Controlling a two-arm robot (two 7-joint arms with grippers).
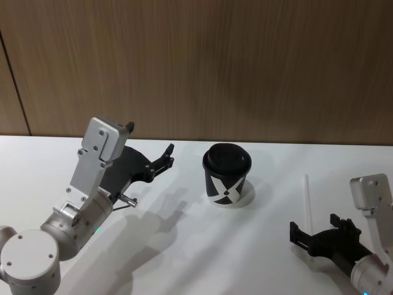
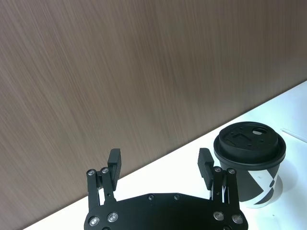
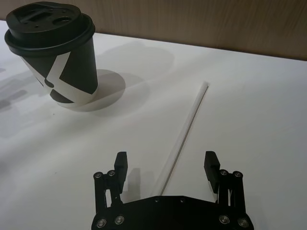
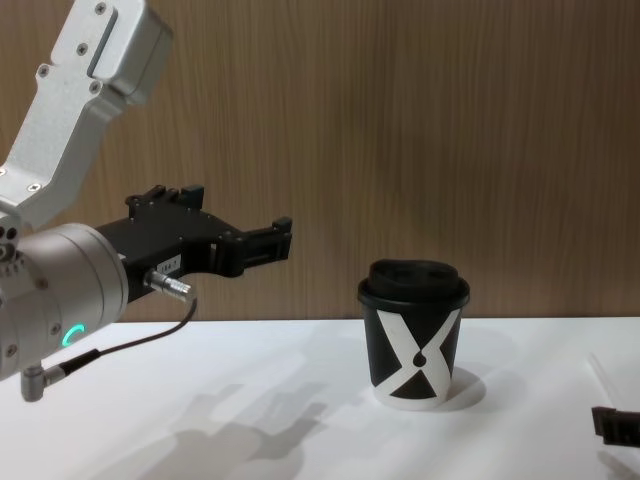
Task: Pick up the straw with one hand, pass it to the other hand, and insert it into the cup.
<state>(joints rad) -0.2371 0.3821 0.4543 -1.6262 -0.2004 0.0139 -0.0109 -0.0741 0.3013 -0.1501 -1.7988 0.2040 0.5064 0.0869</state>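
Observation:
I should grab the straw with my right gripper by the end farther from the cup. Then the straw's other end [image 1: 306, 179] stays free to pass across.
The white straw [image 1: 308, 203] lies flat on the table right of the cup [image 1: 227, 175], a black paper cup with a white X and a domed lid. My right gripper [image 1: 313, 226] is low at the table, open, straddling the straw's near end [image 3: 184, 129] without closing on it. My left gripper [image 1: 167, 157], on the silver wrist, hovers in the air left of the cup [image 4: 415, 335], open and empty [image 2: 159, 160]. The cup [image 2: 249, 163] stands just off its one finger.
The white table [image 1: 184, 246] runs up to a wood-panelled wall [image 1: 245, 67] right behind the cup. Bare tabletop lies between the two arms, in front of the cup.

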